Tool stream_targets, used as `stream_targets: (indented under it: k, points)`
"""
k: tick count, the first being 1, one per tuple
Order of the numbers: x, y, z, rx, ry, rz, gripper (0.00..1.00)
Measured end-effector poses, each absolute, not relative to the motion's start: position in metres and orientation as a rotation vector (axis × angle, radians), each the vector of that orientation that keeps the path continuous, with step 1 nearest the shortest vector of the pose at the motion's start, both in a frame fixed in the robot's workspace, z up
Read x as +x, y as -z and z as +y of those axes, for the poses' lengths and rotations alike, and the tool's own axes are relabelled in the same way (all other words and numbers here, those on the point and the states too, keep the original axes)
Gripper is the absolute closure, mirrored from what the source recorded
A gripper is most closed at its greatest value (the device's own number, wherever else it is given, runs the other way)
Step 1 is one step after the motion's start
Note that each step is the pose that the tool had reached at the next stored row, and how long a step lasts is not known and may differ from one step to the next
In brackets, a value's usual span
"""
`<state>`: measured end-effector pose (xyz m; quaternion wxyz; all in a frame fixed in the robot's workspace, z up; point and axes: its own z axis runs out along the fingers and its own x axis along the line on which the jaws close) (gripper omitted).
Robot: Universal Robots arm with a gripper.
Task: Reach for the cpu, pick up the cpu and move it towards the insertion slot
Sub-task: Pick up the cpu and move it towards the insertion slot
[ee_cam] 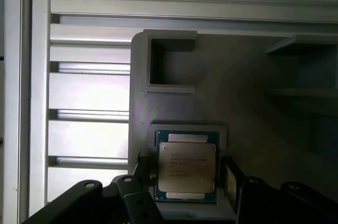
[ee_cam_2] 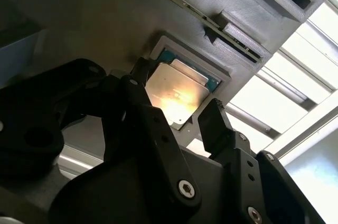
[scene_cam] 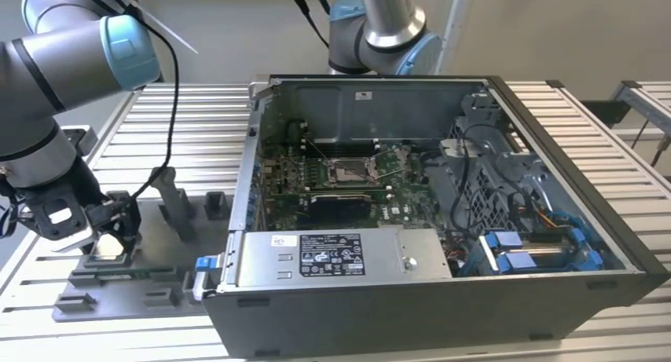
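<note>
My gripper grabs the cpu by its two facing side edges next, since the raised edge of the nest [ee_cam: 189, 127] hugs the cpu's end edge.
The cpu [ee_cam: 187, 160], a thin square chip with a pale metallic face, lies flat in a shallow nest of the grey fixture plate [ee_cam: 248, 102]. In both wrist views my gripper [ee_cam: 186, 175] straddles it, one black finger on each side and a thin gap between each pad and the chip's edge. The jaws stand open around the cpu [ee_cam_2: 177, 89], which still rests in its nest. In the exterior view the gripper [scene_cam: 108, 235] is low over the fixture at the far left, with the pale cpu [scene_cam: 105, 250] under it. The insertion slot [scene_cam: 350, 170] sits on the motherboard inside the open computer case.
The computer case [scene_cam: 587, 221] fills the exterior view's middle and right; its wall stands between fixture and socket. Upright grey blocks [scene_cam: 173, 209] rise from the fixture plate [scene_cam: 137, 279] beside the gripper. A second arm's base [scene_cam: 383, 32] stands behind the case. Ribbed aluminium table [scene_cam: 188, 118] surrounds everything.
</note>
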<state>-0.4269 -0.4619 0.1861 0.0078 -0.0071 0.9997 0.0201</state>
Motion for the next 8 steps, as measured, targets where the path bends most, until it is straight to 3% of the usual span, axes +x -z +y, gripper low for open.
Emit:
stream_targets:
  k: [8]
  points:
    - [-0.4269,-0.1859,-0.4618,-0.022,-0.063,3.125,0.00]
